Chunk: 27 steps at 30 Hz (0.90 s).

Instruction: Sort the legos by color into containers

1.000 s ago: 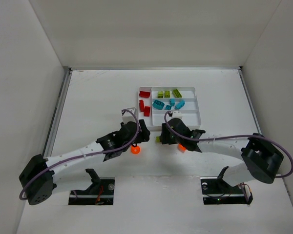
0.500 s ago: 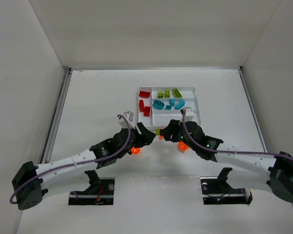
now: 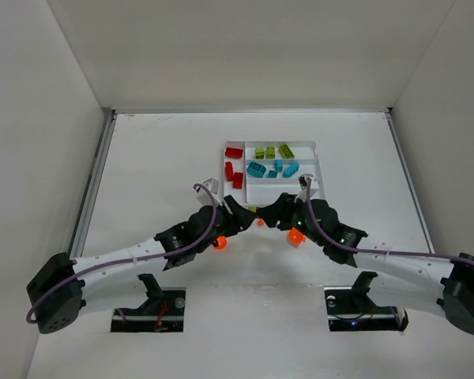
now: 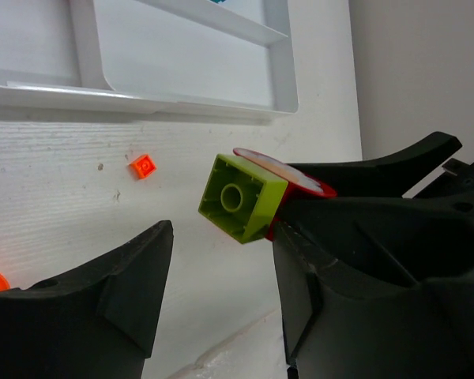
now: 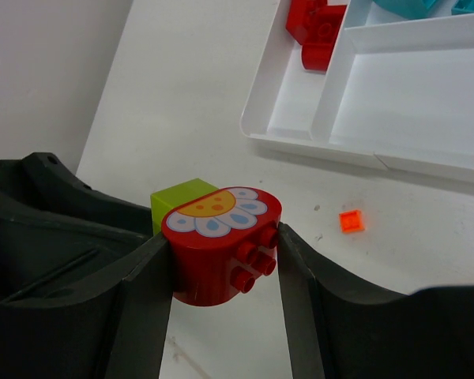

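My left gripper grabs the yellow-green brick (image 5: 180, 199) by its opposite sides next, so the red brick stays free to be pulled off.
My right gripper (image 5: 221, 268) is shut on a red rounded brick (image 5: 217, 237) with a flower print. A yellow-green brick (image 5: 180, 199) is stuck to its far end. In the left wrist view the yellow-green brick (image 4: 238, 197) hangs just ahead of the tips of my open left gripper (image 4: 221, 237), touching neither finger, with the red brick (image 4: 288, 170) behind it. In the top view the left gripper (image 3: 243, 215) and right gripper (image 3: 267, 213) face each other in front of the white tray (image 3: 322, 189). The tray holds red legos (image 3: 234, 170), yellow-green legos (image 3: 272, 151) and teal legos (image 3: 272, 168) in separate slots.
A tiny orange piece (image 5: 350, 220) lies on the table near the tray's front edge and also shows in the left wrist view (image 4: 143, 166). Two orange bricks (image 3: 218, 243) (image 3: 295, 237) lie on the table beside the grippers. The enclosure's white walls stand on three sides.
Both arms have risen and the two grippers have closed in on each other. The right gripper has carried the red and yellow-green bricks up to the left gripper's open jaws.
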Available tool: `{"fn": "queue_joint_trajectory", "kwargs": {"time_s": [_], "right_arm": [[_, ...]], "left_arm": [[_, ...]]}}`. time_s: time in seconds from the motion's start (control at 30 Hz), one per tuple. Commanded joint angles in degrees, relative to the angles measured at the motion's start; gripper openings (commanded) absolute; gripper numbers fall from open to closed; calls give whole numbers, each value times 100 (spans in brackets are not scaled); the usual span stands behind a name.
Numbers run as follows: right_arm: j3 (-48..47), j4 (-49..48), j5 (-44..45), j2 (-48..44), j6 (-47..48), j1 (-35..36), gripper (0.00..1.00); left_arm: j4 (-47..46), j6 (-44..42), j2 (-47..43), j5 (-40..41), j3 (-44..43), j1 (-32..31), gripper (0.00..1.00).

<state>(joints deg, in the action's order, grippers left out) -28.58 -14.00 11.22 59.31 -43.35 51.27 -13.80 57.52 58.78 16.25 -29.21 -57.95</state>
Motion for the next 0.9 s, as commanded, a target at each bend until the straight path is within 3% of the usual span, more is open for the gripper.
{"fn": "queue_joint_trajectory", "kwargs": {"time_s": [0.0,0.4,0.87], "right_arm": [[115,-568,-243,-130,-147,-69,31],[519,-1236,-1490,-367,-884,-718,31],[704,-2097,-2352,-333,-1606,-1114,31]], "left_arm": [[-474,40,54,-52,-67,87,49],[-1651,137,2,-87,389,78,56],[-2091,418,-271,-579,513,333,56]]}}
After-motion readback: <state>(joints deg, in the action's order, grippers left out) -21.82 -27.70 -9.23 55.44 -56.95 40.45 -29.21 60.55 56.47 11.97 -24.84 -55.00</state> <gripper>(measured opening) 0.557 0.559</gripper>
